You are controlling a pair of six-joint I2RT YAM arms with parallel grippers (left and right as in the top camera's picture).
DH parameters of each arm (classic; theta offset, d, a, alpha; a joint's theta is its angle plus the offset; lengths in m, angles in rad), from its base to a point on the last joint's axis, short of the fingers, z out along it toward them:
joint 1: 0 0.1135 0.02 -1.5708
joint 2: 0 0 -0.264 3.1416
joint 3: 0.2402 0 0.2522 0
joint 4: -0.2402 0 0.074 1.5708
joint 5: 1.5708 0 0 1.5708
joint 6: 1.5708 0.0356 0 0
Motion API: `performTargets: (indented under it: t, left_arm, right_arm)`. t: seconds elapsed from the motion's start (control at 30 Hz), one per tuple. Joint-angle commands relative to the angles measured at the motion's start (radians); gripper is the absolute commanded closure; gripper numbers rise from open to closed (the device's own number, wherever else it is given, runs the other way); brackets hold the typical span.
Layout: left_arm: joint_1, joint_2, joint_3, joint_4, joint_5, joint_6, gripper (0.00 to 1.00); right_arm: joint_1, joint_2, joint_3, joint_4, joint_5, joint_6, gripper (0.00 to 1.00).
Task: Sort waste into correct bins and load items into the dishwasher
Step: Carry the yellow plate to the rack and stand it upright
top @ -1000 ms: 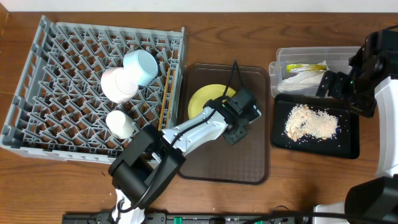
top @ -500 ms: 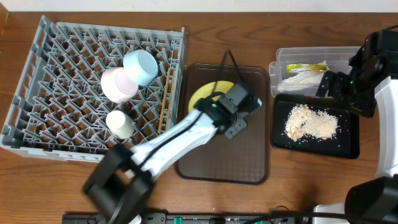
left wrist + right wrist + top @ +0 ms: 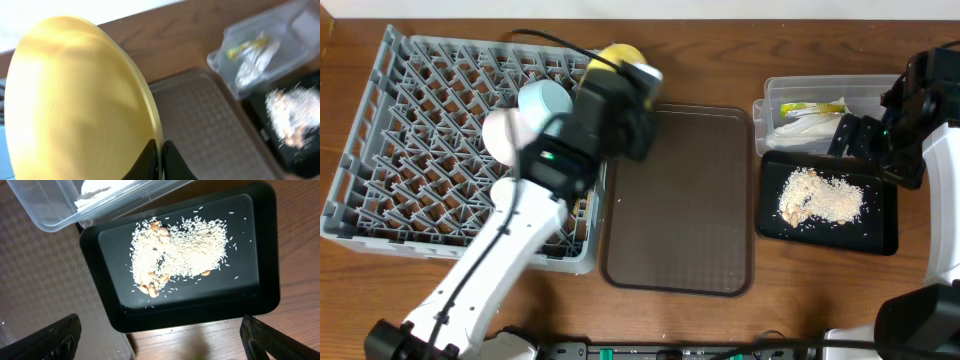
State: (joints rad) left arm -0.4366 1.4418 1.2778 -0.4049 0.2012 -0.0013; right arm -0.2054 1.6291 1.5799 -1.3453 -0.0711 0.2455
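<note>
The robot's left gripper needs to move the plate farther over the rack before it opens. The plate is above the rack's edge, so it would fall short if the gripper opened now.
My left gripper (image 3: 161, 159) is shut on the rim of the pale yellow plate (image 3: 75, 105) and holds it upright in the air over the right edge of the grey dish rack (image 3: 410, 120); in the overhead view the plate (image 3: 616, 55) peeks out above the arm. In the rack lie a light blue bowl (image 3: 546, 104) and a white bowl (image 3: 506, 135). My right gripper (image 3: 160, 335) is open and empty above the black tray (image 3: 260, 295) with food scraps (image 3: 180, 250). The clear tub (image 3: 880, 88) holds the green-and-yellow wrapper (image 3: 810, 106) and white paper (image 3: 805, 125).
The dark brown serving tray (image 3: 680, 200) lies bare between rack and bins. The black tray (image 3: 880, 235) and clear tub sit at the right side. The chopsticks are mostly hidden under my left arm at the rack's right edge.
My left gripper has lifted the yellow plate off the brown tray and swung it up and left to the rack's right edge. The right arm has not moved.
</note>
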Motion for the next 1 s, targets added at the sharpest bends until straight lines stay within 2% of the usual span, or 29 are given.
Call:
performTargets:
  t: [0.0, 0.1, 0.27, 0.53, 0.57, 0.63, 0.7, 0.8, 0.9, 0.97]
  left_arm:
    - [0.09, 0.01, -0.004, 0.018, 0.248, -0.15, 0.92]
    - [0.172, 0.038, -0.004, 0.042, 0.366, -0.229, 0.92]
    - [0.235, 0.075, -0.004, 0.056, 0.476, -0.275, 0.92]
    - [0.288, 0.122, -0.004, 0.06, 0.483, -0.273, 0.91]
    - [0.298, 0.124, -0.004, 0.06, 0.462, -0.274, 0.83]
    - [0.318, 0.124, -0.004, 0.06, 0.414, -0.274, 0.5]
    - [0.342, 0.119, -0.004, 0.071, 0.412, -0.27, 0.29]
    - [0.384, 0.097, -0.004, 0.064, 0.412, -0.269, 0.2]
    - [0.421, 0.058, -0.004, 0.018, 0.402, -0.219, 0.18]
    - [0.433, 0.031, -0.004, -0.043, 0.33, -0.195, 0.17]
  right_arm:
    - [0.004, -0.017, 0.01, -0.003, -0.002, 0.008, 0.01]
    - [0.004, -0.017, 0.01, -0.003, -0.009, 0.008, 0.01]
    - [0.004, -0.017, 0.009, -0.002, -0.008, 0.008, 0.01]
    - [0.004, -0.017, 0.01, -0.001, -0.008, 0.008, 0.01]
    - [0.004, -0.017, 0.009, -0.002, -0.008, 0.008, 0.01]
    - [0.004, -0.017, 0.009, -0.002, -0.008, 0.008, 0.01]
    - [0.004, -0.017, 0.01, -0.002, -0.008, 0.008, 0.01]
    - [0.004, -0.017, 0.01, 0.0, -0.008, 0.008, 0.01]
    - [0.004, -0.017, 0.01, 0.003, -0.008, 0.008, 0.01]
    - [0.004, -0.017, 0.01, 0.008, -0.011, 0.008, 0.01]
